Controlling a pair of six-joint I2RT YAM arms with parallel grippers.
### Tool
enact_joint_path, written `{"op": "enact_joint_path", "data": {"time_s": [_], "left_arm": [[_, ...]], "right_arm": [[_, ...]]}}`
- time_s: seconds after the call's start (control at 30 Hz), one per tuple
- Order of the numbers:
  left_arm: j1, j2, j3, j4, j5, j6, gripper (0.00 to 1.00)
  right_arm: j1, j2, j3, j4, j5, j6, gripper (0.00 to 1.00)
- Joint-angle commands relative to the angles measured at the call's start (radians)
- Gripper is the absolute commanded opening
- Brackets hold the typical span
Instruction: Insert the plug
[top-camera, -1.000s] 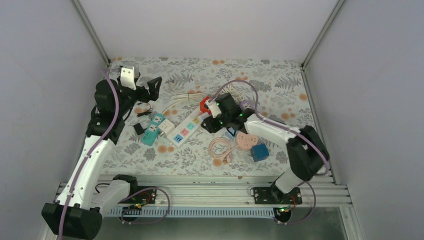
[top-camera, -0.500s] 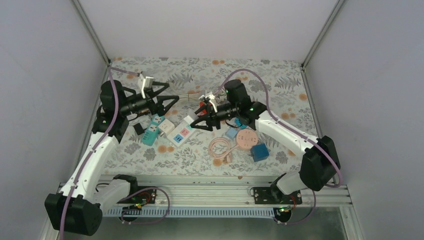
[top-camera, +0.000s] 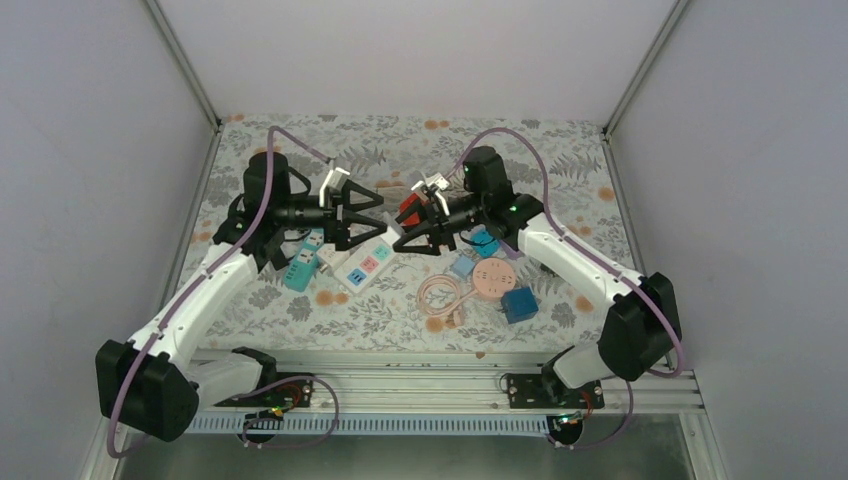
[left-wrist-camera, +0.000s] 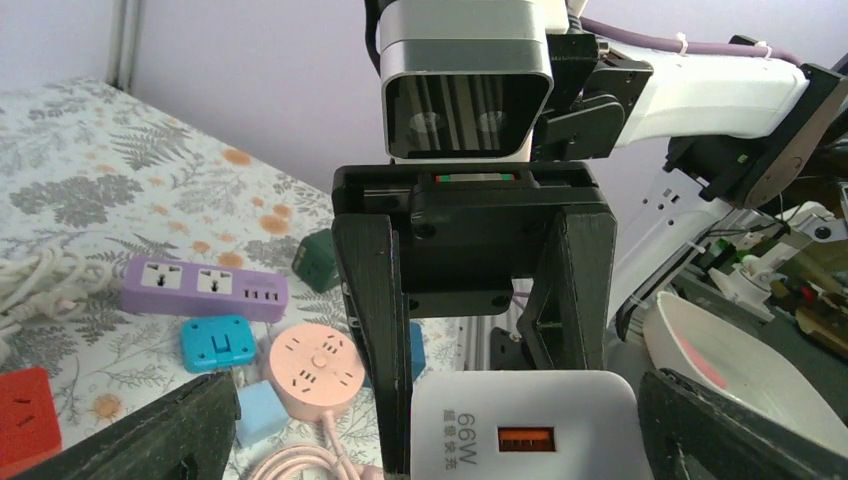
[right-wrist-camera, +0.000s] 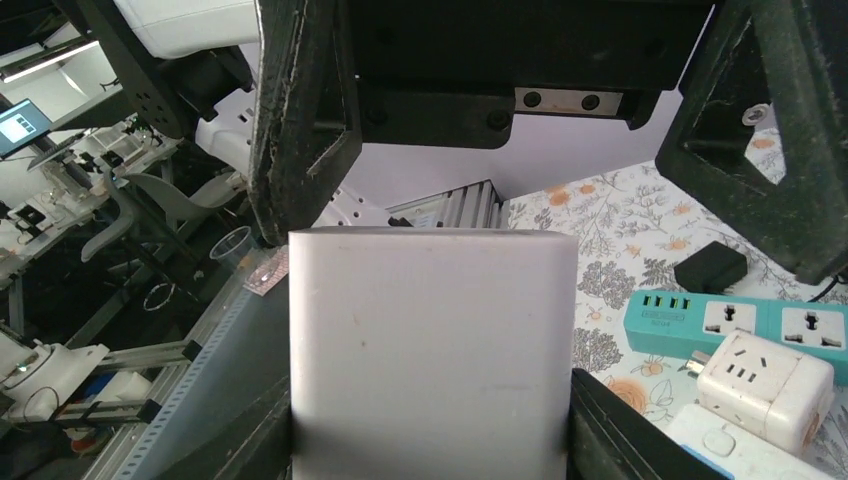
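My left gripper grips the plug's sides at its USB port end (top-camera: 391, 227) (left-wrist-camera: 528, 432) next, and this leaves the opposite end free to insert.
My right gripper (top-camera: 408, 222) is shut on a white 66W charger plug (right-wrist-camera: 432, 350) and holds it above the mat, its fingers (right-wrist-camera: 262, 440) pressed on both sides. The left wrist view shows the plug's (left-wrist-camera: 525, 428) orange USB port facing the camera. My left gripper (top-camera: 372, 215) faces the right one at close range. It is open wide, with its fingers (left-wrist-camera: 150, 440) on either side of the plug and apart from it. A white power strip (top-camera: 365, 262) with coloured sockets lies on the mat below both grippers.
On the mat lie a teal strip (top-camera: 305, 260), a white cube socket (top-camera: 333, 255), a black adapter (top-camera: 277, 257), a red cube (top-camera: 410, 205), a pink round socket (top-camera: 492, 278) with a coiled cable (top-camera: 438, 297), a blue cube (top-camera: 518, 303) and a purple strip (left-wrist-camera: 205, 288).
My left arm swung to the middle, where the right one already was. My left gripper moved right and turned to face the right gripper. The right gripper rose from the strip and turned towards it.
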Motion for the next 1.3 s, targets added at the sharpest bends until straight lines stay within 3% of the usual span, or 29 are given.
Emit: {"op": "enact_joint_path", "data": {"time_s": [0.0,0.53,0.73,0.8,0.97,1.07,1.27], "left_arm": [[-0.003,0.037,0.06,-0.078,0.05,0.032,0.96],[-0.012,0.078,0.105,-0.16,0.123,0.048,0.79],[-0.017,0.08,0.097,-0.17,0.111,0.054,0.59],[-0.02,0.077,0.097,-0.18,0.095,0.061,0.59],[-0.023,0.077,0.082,-0.188,0.087,0.072,0.73],[-0.023,0.079,0.077,-0.191,0.083,0.082,0.73],[-0.029,0.086,0.083,-0.181,0.081,0.075,0.53]], "right_arm": [[-0.004,-0.006,0.027,-0.004,-0.066,-0.016,0.48],[-0.014,0.055,0.058,-0.029,0.02,0.029,0.46],[-0.027,0.062,0.063,-0.016,0.058,0.059,0.46],[-0.039,0.063,0.061,-0.005,0.063,0.077,0.46],[-0.055,0.064,0.066,0.005,0.061,0.085,0.46],[-0.057,0.066,0.066,0.008,0.059,0.085,0.46],[-0.057,0.076,0.065,-0.015,0.028,0.071,0.47]]}}
